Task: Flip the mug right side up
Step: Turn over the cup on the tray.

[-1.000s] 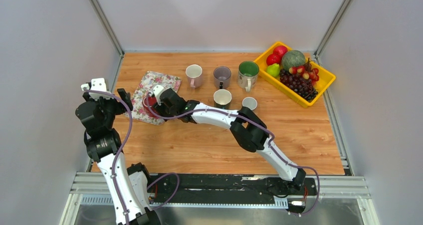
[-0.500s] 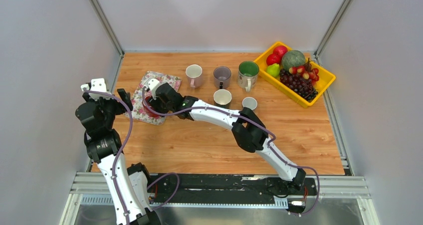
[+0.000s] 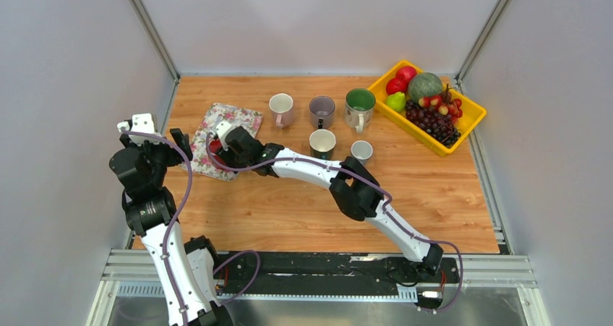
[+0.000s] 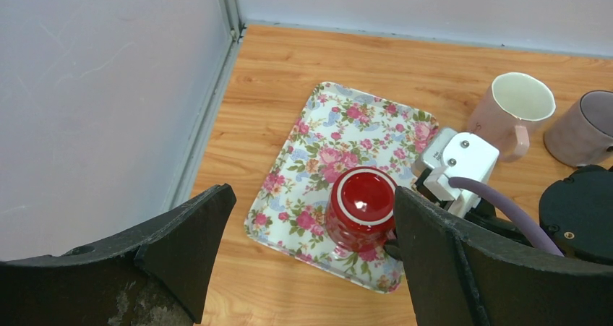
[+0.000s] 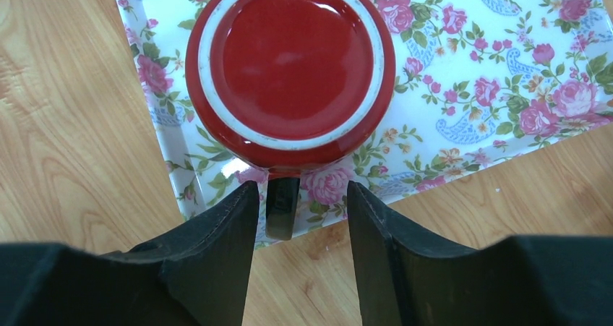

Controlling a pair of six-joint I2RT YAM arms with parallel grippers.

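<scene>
The mug needs to be handed over and turned upright. My right gripper should grab the red mug's dark handle point(image 5: 283, 206), so the mug's body stays free.
A red mug point(image 5: 289, 58) stands upside down, base up, on a floral tray point(image 5: 506, 66). Its dark handle point(image 5: 282, 207) points toward my right gripper point(image 5: 302, 189). That gripper is open, and the handle sits between its fingertips, close to the left finger with a gap on the right. In the top view the right gripper point(image 3: 220, 147) is at the tray's right edge and mostly hides the mug point(image 3: 215, 147). My left gripper point(image 4: 314, 196) is open and empty, held above and left of the mug point(image 4: 361, 203); in the top view the left gripper point(image 3: 178, 141) is beside the tray point(image 3: 230, 116).
Upright mugs stand behind and right of the tray: pink point(image 3: 280, 109), grey-purple point(image 3: 322, 111), green-lined point(image 3: 359, 105), a dark one point(image 3: 322, 142) and a small white cup point(image 3: 361, 150). A yellow bin point(image 3: 473, 113) of fruit is at the back right. Walls bound the left side and back.
My right gripper has moved left and a little farther back over the tray's right edge, closing in on the mug's handle. The left arm has not moved.
</scene>
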